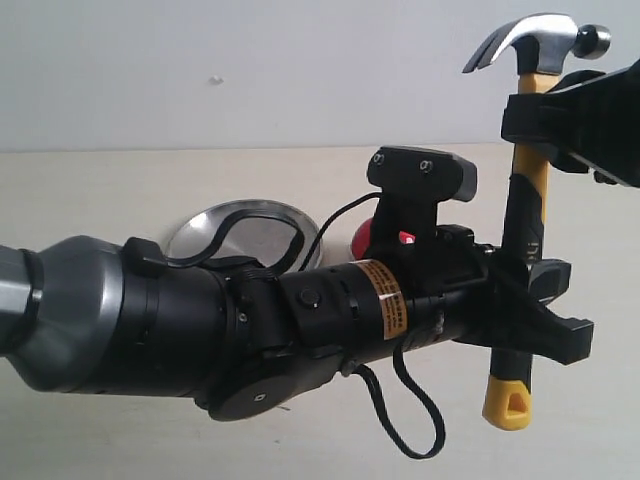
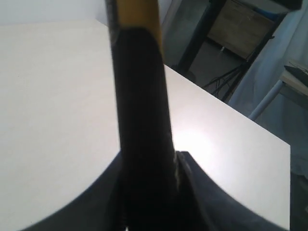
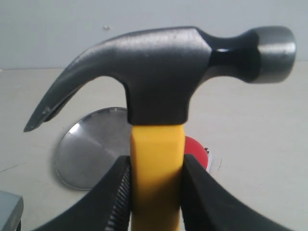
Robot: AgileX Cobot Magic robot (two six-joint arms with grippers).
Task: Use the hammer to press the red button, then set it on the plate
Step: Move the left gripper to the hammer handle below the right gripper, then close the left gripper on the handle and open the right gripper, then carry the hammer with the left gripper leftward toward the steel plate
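Observation:
It is time for my right gripper to let go of the hammer, since in the exterior view my left gripper's fingers close around the hammer's black lower handle (image 1: 512, 362).
The hammer (image 1: 524, 215) hangs upright in the air at the right, dark steel head (image 3: 163, 72) on top and yellow looped end (image 1: 508, 405) at the bottom. My right gripper (image 1: 537, 115) is shut on the yellow neck just under the head (image 3: 156, 185). My left gripper (image 1: 545, 310) reaches across from the left and is shut on the black lower handle (image 2: 142, 120). The silver plate (image 1: 195, 235) and the red button (image 1: 362, 238) lie on the table behind the left arm, mostly hidden by it; the right wrist view shows the plate (image 3: 91, 149) and the button (image 3: 195, 151) side by side below the hammer.
My left arm (image 1: 150, 320) fills the lower left of the exterior view, with a black cable loop (image 1: 415, 420) hanging under it. The pale table (image 1: 100, 185) ends at an edge (image 2: 226, 110) beyond the hammer; dark stands and shelving (image 2: 236, 38) lie past it.

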